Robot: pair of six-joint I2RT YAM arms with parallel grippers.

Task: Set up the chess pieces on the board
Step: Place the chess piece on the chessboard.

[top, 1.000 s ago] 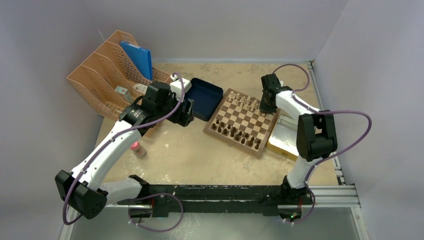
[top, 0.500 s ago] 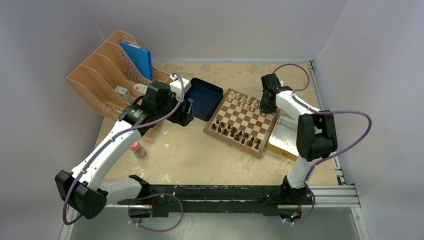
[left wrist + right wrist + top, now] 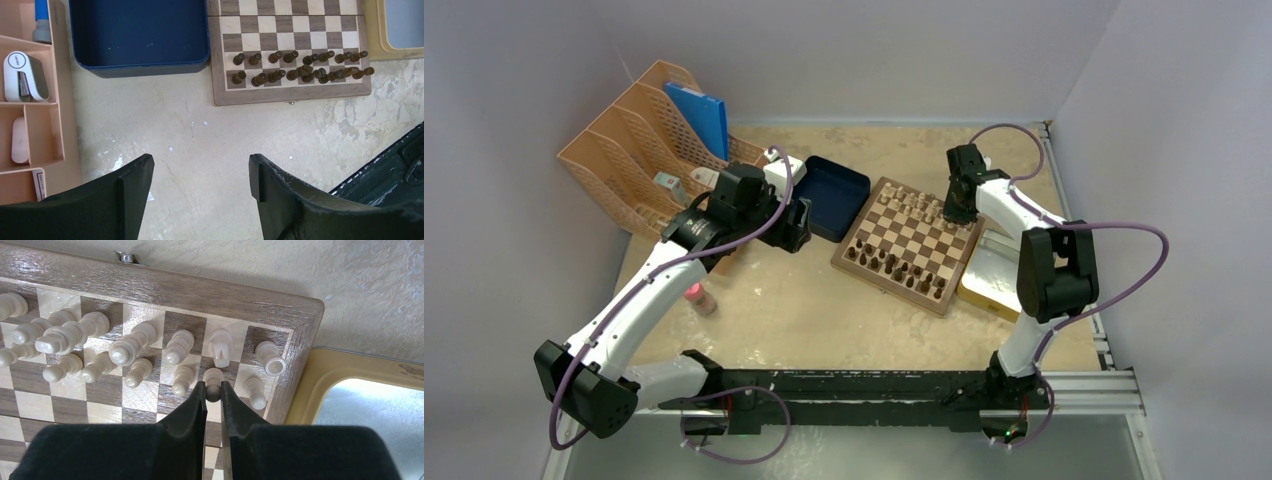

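I should open my right gripper now. The cream pawn's base rests on a dark square with space from the pawns beside it.
The wooden chessboard lies right of centre on the table. Cream chess pieces stand in two rows along its far edge, dark brown pieces along its near edge. In the right wrist view my right gripper is shut on the head of a cream pawn standing in the second row near the board's corner, with other cream pieces beside it. In the top view the right gripper is over the board's far right corner. My left gripper is open and empty above bare table, left of the board.
A dark blue tray sits left of the board. An orange file organiser stands at the far left. A yellow-rimmed metal tray lies right of the board. A small pink bottle stands near the left arm.
The right gripper has shifted very slightly over the board's far right corner. The left arm has not moved.
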